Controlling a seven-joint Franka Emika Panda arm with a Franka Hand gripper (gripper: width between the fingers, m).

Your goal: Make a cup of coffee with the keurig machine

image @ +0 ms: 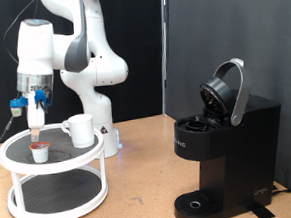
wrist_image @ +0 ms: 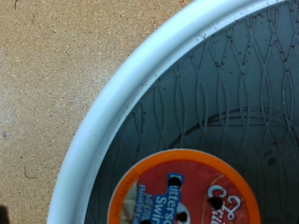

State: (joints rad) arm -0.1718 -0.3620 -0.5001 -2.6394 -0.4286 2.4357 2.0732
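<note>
My gripper's fingers are still just above the pod's orange-rimmed top (image: 40, 145) (wrist_image: 184, 191) and would miss if they closed now, so they need to go lower before they close on the pod.
The Keurig machine (image: 226, 148) stands at the exterior view's right, black, with its rounded lid (image: 226, 91) hinged up and open. The white mug (image: 80, 130) sits on the top tier of a white round two-tier stand (image: 55, 160) at the left. A small pod with an orange-red top (image: 38, 152) lies on the same tier, left of the mug. My gripper (image: 36, 119) hangs just above the pod, fingers pointing down, with nothing seen between them. In the wrist view the pod's top (wrist_image: 177, 191) fills the lower edge, beside the stand's white rim (wrist_image: 112, 112). A dark fingertip shows there, in the lower left corner.
The stand's top is a dark mesh (wrist_image: 234, 84). The brown table (image: 140, 179) lies between stand and machine. The arm's white base (image: 101, 122) stands right behind the stand. A black curtain backs the scene.
</note>
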